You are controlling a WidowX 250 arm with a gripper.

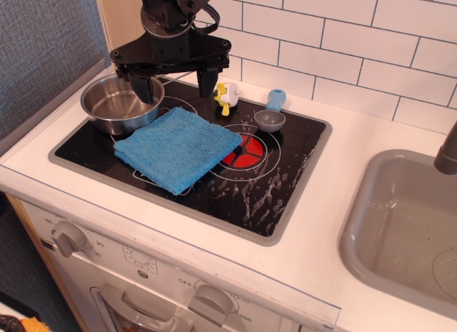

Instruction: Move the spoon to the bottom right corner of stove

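The robot's gripper should move the spoon to the bottom right corner of the stove, so it should pick up the spoon by its light-blue handle (276, 98) next.
The spoon (270, 113) lies at the stove's back right, grey bowl toward the front, light-blue handle pointing to the wall. The stove (278, 196) is a black glass cooktop with a grey rim, a red burner circle (246, 152) and white smears at the front right. My gripper (175, 86) hangs above the stove's back left, left of the spoon and apart from it. Its two black fingers (143, 87) are spread wide and hold nothing.
A steel pan (118, 103) stands at the stove's back left. A folded blue cloth (178, 146) lies mid-stove, partly over the red burner. A yellow-and-white toy figure (227, 96) stands just left of the spoon. A grey sink (407, 232) is at the right.
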